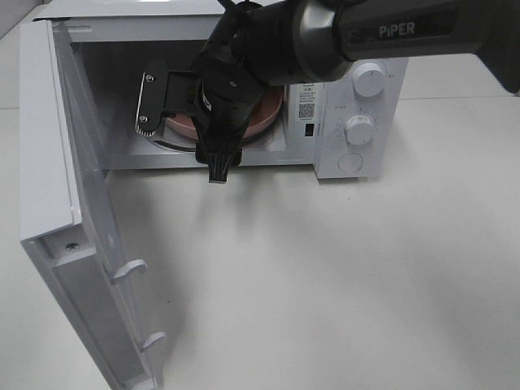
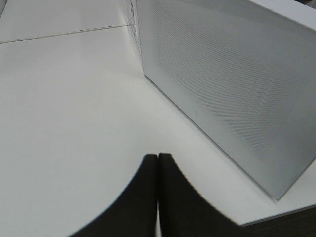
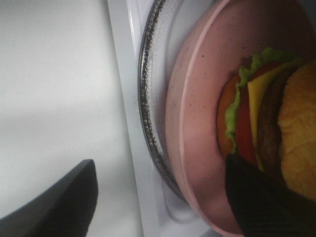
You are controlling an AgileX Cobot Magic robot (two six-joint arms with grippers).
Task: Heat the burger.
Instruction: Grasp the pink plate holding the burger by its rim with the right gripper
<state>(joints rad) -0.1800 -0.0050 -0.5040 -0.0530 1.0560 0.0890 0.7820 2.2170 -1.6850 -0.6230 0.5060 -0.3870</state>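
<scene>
I will next grab the pink plate by its rim (image 3: 177,118) with my right gripper to take the heated burger (image 3: 269,121) out of the microwave.
The burger (image 3: 276,118), with golden bun, dark patty, yellow cheese, tomato and lettuce, sits on a round pink plate (image 3: 197,98) on the glass turntable (image 3: 150,98) inside the open microwave (image 1: 357,162). In the exterior high view my right arm hides the burger; only part of the plate (image 1: 266,122) shows. My right gripper (image 3: 160,163) is open at the microwave's mouth (image 1: 223,134), one finger over the plate beside the burger, the other outside over the table. My left gripper (image 2: 157,160) is shut and empty, low over the table next to the microwave door (image 2: 232,89).
The microwave door (image 1: 57,162) stands swung wide open on the left, with two latch hooks on its inner edge. The control panel has two knobs (image 1: 370,80) and a round button below. The white table (image 1: 325,284) stretches in front.
</scene>
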